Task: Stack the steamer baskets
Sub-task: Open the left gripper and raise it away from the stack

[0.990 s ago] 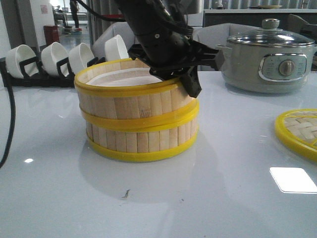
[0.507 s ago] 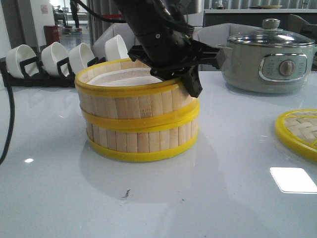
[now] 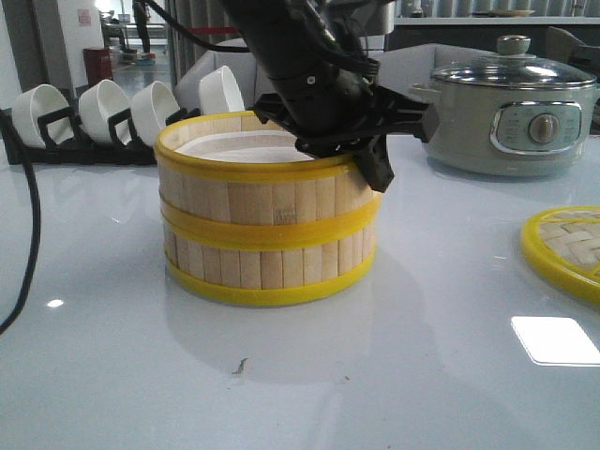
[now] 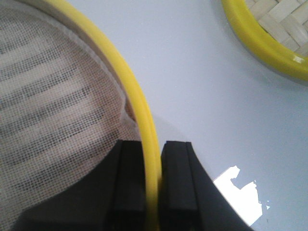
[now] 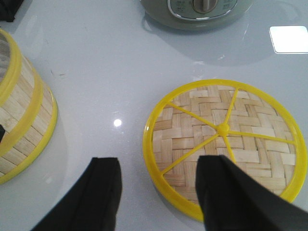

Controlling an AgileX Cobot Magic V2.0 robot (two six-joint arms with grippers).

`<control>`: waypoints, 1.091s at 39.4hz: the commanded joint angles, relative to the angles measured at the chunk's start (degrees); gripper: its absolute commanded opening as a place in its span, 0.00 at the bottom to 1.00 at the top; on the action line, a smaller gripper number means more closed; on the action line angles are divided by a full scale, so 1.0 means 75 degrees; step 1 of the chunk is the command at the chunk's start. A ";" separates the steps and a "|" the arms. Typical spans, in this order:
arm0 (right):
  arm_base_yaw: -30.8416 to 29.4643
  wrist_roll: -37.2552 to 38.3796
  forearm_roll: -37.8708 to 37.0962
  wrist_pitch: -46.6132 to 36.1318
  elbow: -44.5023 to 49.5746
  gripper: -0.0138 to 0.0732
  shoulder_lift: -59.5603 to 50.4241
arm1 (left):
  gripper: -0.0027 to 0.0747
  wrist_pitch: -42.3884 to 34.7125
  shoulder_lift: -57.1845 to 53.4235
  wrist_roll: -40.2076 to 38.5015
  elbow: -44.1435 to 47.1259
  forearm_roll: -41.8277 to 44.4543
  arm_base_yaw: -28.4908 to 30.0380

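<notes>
My left gripper opens now, since the upper steamer basket [image 3: 253, 192] sits level on the lower one and would stay stacked on release.
Two steamer baskets stand stacked in the middle of the table: the upper steamer basket [image 3: 253, 192] sits level on the lower one [image 3: 267, 267]. My left gripper [image 3: 361, 159] reaches down over the upper basket's right rim. In the left wrist view the left gripper [image 4: 153, 144] is shut on the yellow rim [image 4: 139, 110], one finger inside over the white liner [image 4: 53, 106] and one outside. My right gripper [image 5: 159, 187] is open above the table by the near left edge of the woven lid [image 5: 224, 139], holding nothing. The stack's side [image 5: 21, 110] shows in the right wrist view.
A grey-green electric pot [image 3: 511, 112] stands at the back right. The flat woven lid [image 3: 567, 248] lies at the right edge. White bowls in a black rack [image 3: 103, 112] line the back left. A black cable [image 3: 28, 234] hangs at the left.
The upper basket was tilted and offset to the left on the lower one; it has shifted right with my left gripper and now sits level and aligned.
</notes>
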 commanded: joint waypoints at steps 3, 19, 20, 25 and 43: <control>0.0000 -0.0068 0.0028 -0.0525 -0.0285 0.69 -0.0046 | 0.15 -0.0750 -0.0412 0.0023 -0.0252 -0.0430 -0.0175; 0.0000 -0.0068 0.0028 -0.0519 -0.0285 0.69 -0.0046 | 0.15 -0.0861 -0.0474 0.0023 -0.0252 -0.0430 -0.0128; 0.0000 -0.0068 0.0028 -0.0519 -0.0285 0.69 -0.0046 | 0.15 -0.0861 -0.0474 0.0023 -0.0252 -0.0430 -0.0122; 0.0000 -0.0068 0.0028 -0.0519 -0.0285 0.69 -0.0046 | 0.15 -0.0861 -0.0474 0.0023 -0.0252 -0.0416 -0.0088; 0.0000 -0.0068 0.0028 -0.0519 -0.0285 0.69 -0.0046 | 0.63 -0.0946 -0.0489 0.0023 -0.0252 -0.0402 -0.0088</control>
